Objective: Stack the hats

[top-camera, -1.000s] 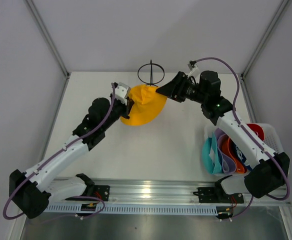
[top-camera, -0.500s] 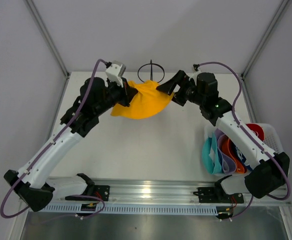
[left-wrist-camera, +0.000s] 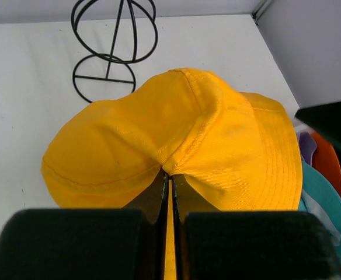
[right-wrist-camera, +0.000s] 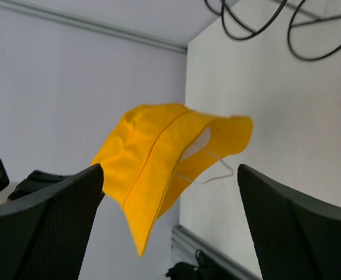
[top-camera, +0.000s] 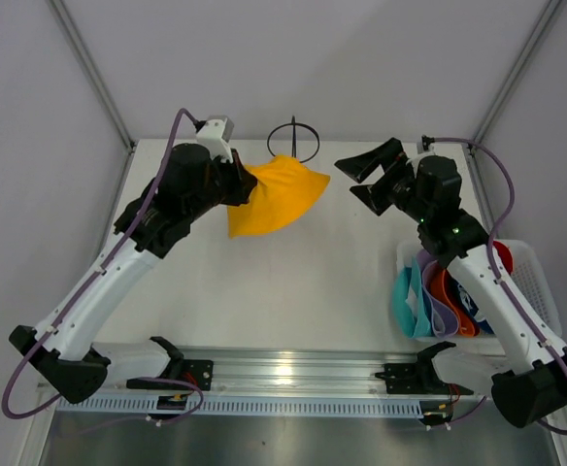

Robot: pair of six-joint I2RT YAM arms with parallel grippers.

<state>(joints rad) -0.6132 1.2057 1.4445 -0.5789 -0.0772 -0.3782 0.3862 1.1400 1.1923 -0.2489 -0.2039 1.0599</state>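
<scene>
My right gripper grabs the yellow hat by its brim edge [top-camera: 317, 190] [right-wrist-camera: 171, 156] next, so the hat's opening stays free to stack over the wire stand.
My left gripper [top-camera: 245, 183] is shut on the yellow hat [top-camera: 276, 194] and holds it up off the table, just in front of the wire stand. In the left wrist view the fabric [left-wrist-camera: 176, 134] is pinched between the closed jaws [left-wrist-camera: 170, 181]. My right gripper [top-camera: 369, 179] is open and empty, to the right of the hat and apart from it. The right wrist view shows the hat [right-wrist-camera: 159, 157] hanging between the spread fingers [right-wrist-camera: 42, 227]. The other hats, teal [top-camera: 406, 299], lavender [top-camera: 435, 296], orange [top-camera: 454, 303] and red [top-camera: 499, 256], sit in the basket.
A thin black wire stand [top-camera: 293, 142] with two rings is at the back middle of the table, also in the left wrist view [left-wrist-camera: 113, 41]. A white mesh basket [top-camera: 534, 282] stands at the right edge. Grey walls close in on the table's sides.
My right gripper has let go of the yellow hat and drawn back to the right, open. My left gripper has lifted the hat higher, and it now hangs from that gripper alone.
</scene>
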